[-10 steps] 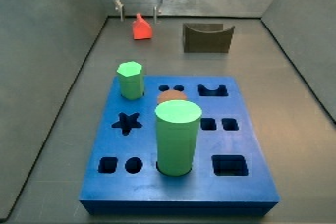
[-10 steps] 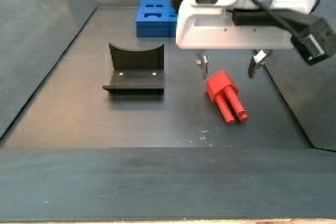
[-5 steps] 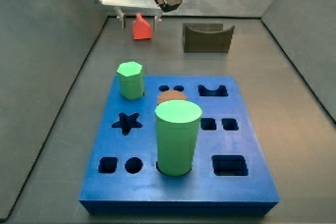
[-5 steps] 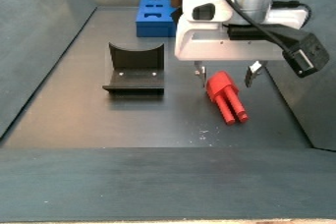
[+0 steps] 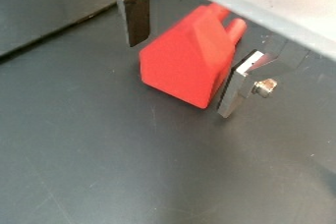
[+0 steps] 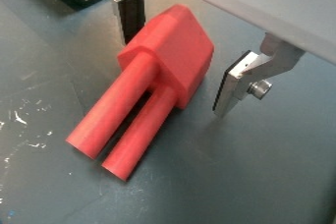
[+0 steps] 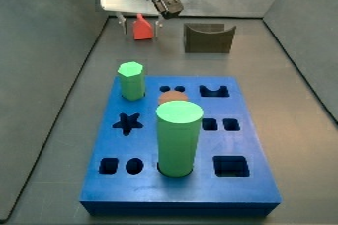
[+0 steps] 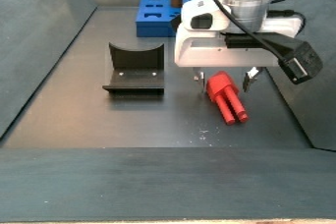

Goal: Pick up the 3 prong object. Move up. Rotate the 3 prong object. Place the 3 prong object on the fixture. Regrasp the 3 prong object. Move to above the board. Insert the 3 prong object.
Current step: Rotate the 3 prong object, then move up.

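The 3 prong object needs its round prongs free for the fixture, so my gripper will pick it up by its blocky head (image 7: 142,32) (image 5: 184,65) next.
The 3 prong object (image 6: 157,76) is a red-orange piece lying flat on the dark floor, its round prongs pointing away from its blocky head. It also shows in a wrist view (image 5: 191,61) and in both side views (image 7: 140,30) (image 8: 231,100). My gripper (image 6: 182,51) is open and low over it, one silver finger on each side of the head, with small gaps to the piece. In one side view the gripper (image 8: 225,80) stands right of the fixture (image 8: 136,69), a dark notched block. The blue board (image 7: 185,155) lies apart from both, nearer the back in that side view.
On the board stand a green hexagonal peg (image 7: 130,79) and a big green cylinder (image 7: 179,137), with an orange piece (image 7: 172,97) behind the cylinder. The fixture (image 7: 209,37) sits right of the gripper (image 7: 141,22) in the side view that has the board at the front. Grey walls enclose the floor.
The gripper has come down from above the 3 prong object until its open fingers flank the piece's head. The piece itself has not moved.
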Controlling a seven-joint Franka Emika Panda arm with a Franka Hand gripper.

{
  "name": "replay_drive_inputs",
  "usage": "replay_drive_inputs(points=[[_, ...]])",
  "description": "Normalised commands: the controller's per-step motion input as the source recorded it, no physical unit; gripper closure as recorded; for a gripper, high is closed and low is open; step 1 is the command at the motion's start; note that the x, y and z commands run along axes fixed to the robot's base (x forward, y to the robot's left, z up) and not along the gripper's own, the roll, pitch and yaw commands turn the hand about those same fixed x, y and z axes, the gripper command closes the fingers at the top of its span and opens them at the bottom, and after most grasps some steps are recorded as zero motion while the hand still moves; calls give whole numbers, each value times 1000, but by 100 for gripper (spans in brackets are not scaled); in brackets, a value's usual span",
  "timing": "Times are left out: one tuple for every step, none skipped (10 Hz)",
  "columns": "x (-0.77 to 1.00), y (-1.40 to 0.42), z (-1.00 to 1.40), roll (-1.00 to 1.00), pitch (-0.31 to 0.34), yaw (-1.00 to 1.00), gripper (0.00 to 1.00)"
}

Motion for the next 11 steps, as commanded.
replay_drive_inputs(points=[[33,23,-268,-175,-122,6,0],[30,24,-216,-178,-133,2,0],[28,24,-187,-178,-142,0,0],[0,0,0,0,0,0,100],[0,0,833,0,0,0,100],[-21,0,799,2,16,-1,100],[-30,4,737,10,29,-4,100],[-20,7,589,34,52,-13,100],[-17,9,467,51,74,-16,100],[-16,7,309,76,87,-18,100],[-18,3,232,89,89,-16,100]])
